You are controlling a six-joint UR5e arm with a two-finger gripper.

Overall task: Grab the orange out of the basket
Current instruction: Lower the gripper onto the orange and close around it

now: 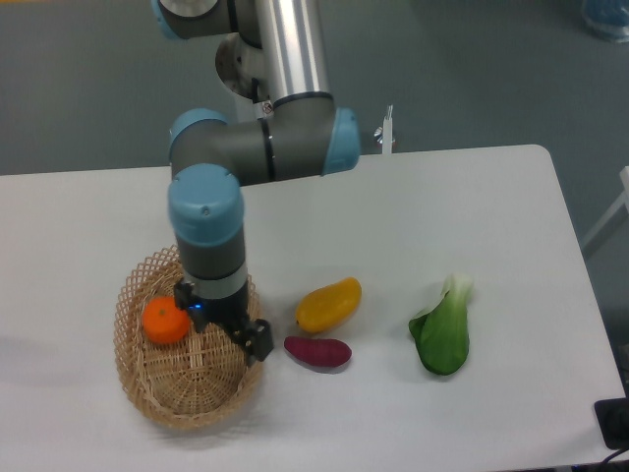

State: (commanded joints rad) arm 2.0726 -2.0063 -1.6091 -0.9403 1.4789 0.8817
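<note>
My gripper should next pick the orange out of the tan wicker basket, grabbing it by its round sides.
The orange is small, round and bright, and lies in the left part of the tan wicker basket at the table's front left. My gripper points straight down over the basket's right half, just right of the orange. Its two black fingers stand apart: one right next to the orange, the other near the basket's right rim. The orange is outside the jaws, not between them. The gripper is open and holds nothing.
A yellow-orange mango-shaped fruit and a purple sweet potato lie on the white table just right of the basket. A green bok choy lies further right. The arm's wrist hangs above the basket.
</note>
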